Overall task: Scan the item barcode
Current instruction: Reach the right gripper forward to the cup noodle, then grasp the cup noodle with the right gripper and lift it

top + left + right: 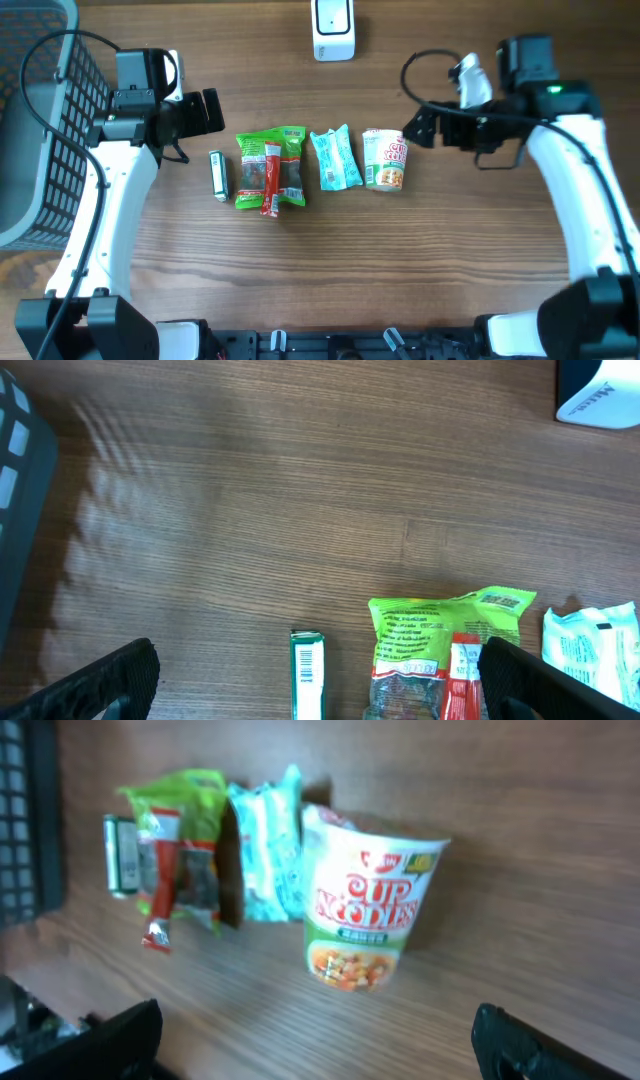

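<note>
My right gripper needs to grab the noodle cup (385, 160) (370, 910) next from the side away from its barcode, so the barcode stays uncovered to scan.
Several items lie in a row on the wooden table: a small green box (218, 175), a green snack bag (272, 160) with a red packet (270, 185) on it, a light blue packet (335, 158) and a noodle cup (385, 160) on its side. The white scanner (333, 28) stands at the far edge. My left gripper (205, 112) hovers open just behind the green box (308, 675), whose barcode faces up. My right gripper (418, 127) is open beside the noodle cup (370, 910), holding nothing.
A dark mesh basket (40, 120) stands at the left edge, close to the left arm. In the left wrist view the scanner (600, 395) shows at the top right and the green bag (420, 630) near the right finger.
</note>
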Controlling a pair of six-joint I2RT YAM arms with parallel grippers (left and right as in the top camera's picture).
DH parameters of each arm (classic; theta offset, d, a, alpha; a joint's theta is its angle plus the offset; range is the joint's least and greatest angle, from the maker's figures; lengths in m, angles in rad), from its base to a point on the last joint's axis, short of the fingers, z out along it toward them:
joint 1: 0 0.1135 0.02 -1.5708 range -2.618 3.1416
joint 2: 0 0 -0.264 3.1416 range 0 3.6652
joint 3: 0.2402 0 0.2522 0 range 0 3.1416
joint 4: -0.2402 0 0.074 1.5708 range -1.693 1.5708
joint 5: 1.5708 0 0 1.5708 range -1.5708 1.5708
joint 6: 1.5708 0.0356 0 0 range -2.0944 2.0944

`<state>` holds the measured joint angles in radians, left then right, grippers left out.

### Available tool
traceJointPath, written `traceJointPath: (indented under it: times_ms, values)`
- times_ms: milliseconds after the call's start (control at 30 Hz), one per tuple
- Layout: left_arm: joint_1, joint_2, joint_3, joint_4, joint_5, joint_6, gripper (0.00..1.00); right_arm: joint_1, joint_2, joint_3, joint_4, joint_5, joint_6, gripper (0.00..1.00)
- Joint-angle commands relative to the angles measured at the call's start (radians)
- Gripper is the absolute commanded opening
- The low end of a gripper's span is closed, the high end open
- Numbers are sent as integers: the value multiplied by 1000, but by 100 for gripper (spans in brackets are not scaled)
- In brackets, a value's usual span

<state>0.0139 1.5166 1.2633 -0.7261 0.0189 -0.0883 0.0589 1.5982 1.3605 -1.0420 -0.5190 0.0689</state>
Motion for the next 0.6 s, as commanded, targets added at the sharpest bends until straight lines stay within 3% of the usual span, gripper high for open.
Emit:
traceJointPath:
  times_ms: [0, 233, 567]
  values:
    - [1, 2, 3, 3, -10, 2, 100, 18, 14, -115, 128, -29, 76, 100]
    - [1, 2, 3, 3, -10, 2, 100, 83, 56, -261, 387, 5, 119, 100]
    - [1, 2, 3, 3, -10, 2, 100, 130, 164, -266, 527, 144, 205, 100]
